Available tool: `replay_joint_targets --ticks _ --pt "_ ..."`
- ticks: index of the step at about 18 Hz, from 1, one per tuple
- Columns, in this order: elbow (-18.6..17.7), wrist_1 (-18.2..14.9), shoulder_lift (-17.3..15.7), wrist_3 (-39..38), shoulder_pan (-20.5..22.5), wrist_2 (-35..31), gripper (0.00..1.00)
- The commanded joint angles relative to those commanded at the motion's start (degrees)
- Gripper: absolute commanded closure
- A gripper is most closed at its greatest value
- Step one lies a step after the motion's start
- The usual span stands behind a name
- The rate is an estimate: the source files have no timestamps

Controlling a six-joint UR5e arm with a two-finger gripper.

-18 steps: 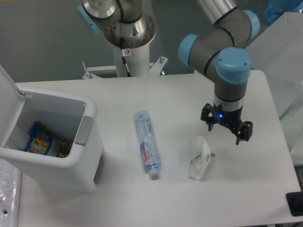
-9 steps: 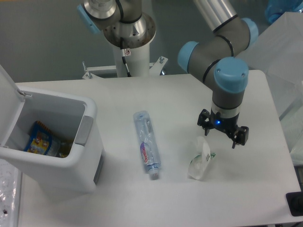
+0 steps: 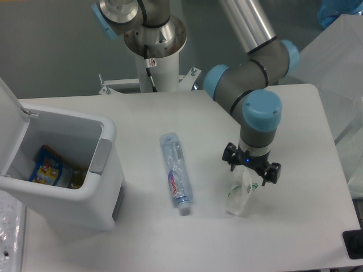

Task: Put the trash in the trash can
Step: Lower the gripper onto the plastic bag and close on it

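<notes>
I will grab the wrapper by its upper end [image 3: 245,177] next, so that my gripper can drop it into the white trash can.
The trash [image 3: 239,196], a small whitish crumpled wrapper with a bit of green print, lies on the white table right of centre. My gripper [image 3: 250,169] hangs directly over the wrapper's upper end, open, its two black fingers straddling that end with nothing gripped. The trash can [image 3: 108,170] is a large white bin at the left, its lid swung up and open, with colourful packaging visible inside.
A long clear plastic bottle [image 3: 175,172] with a pinkish-red label lies between the bin and the wrapper. The arm's base column [image 3: 156,51] stands at the back of the table. A dark object [image 3: 354,243] sits at the table's right front corner.
The gripper has travelled left and toward the front, from beside the wrapper's upper right to right above its top end. The wrapper, bottle and bin have not moved.
</notes>
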State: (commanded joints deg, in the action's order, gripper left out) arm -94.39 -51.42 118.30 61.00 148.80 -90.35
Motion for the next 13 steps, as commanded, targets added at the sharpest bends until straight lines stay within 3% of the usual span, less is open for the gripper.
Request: replay_joint_targets --ticks 2,3,7,8,13 --pt "0.26 1.31 0.96 -0.45 -0.35 0.0 0.0" --pt "0.52 2.36 1.58 -0.45 -0.53 -0.09 0.06" --pt "0.53 3.25 1.85 -2.99 -0.62 -0.17 0.93" --pt "0.61 3.25 1.85 -3.08 -0.62 -0.09 1.0" --pt "0.97 3.25 1.41 -3.26 -0.62 0.44 1.0"
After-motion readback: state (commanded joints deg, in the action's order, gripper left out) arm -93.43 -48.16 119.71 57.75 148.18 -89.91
